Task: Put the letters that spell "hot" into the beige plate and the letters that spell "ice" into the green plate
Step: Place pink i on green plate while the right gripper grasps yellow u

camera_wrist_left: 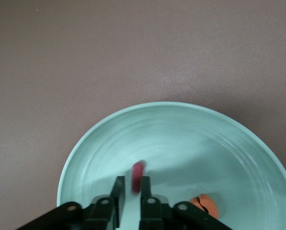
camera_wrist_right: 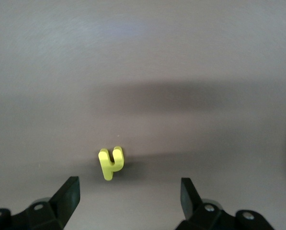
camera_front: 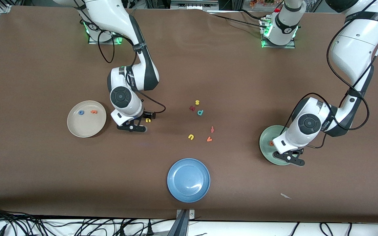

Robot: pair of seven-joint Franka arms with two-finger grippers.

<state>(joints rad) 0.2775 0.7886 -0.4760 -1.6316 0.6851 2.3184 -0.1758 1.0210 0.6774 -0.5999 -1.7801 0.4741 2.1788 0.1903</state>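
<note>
My right gripper grips the yellow h across its stem and arched leg [camera_front: 148, 120] next, to spell "hot" in the beige plate [camera_front: 74, 129].
My left gripper [camera_front: 290, 159] hangs over the pale green plate [camera_front: 266, 144]. In the left wrist view its jaws [camera_wrist_left: 131, 184] stand slightly apart, and the dark red i [camera_wrist_left: 138, 176] shows blurred against one finger, with a gap to the other. An orange e [camera_wrist_left: 206, 205] lies in the green plate [camera_wrist_left: 190, 139]. My right gripper [camera_front: 133, 127] is low over the table beside the beige plate [camera_front: 74, 129], open. The yellow h [camera_front: 148, 120] lies on the table just ahead of its fingers [camera_wrist_right: 128, 196]. The blue o [camera_front: 81, 112] and the orange t [camera_front: 93, 111] lie in the beige plate.
A blue plate [camera_front: 188, 180] sits near the front edge at mid table. Loose letters lie mid table: yellow s [camera_front: 197, 102], dark red curved letter [camera_front: 192, 108], teal stemmed letter [camera_front: 200, 112], a red-orange letter [camera_front: 212, 129], yellow u [camera_front: 191, 136], orange v [camera_front: 209, 139].
</note>
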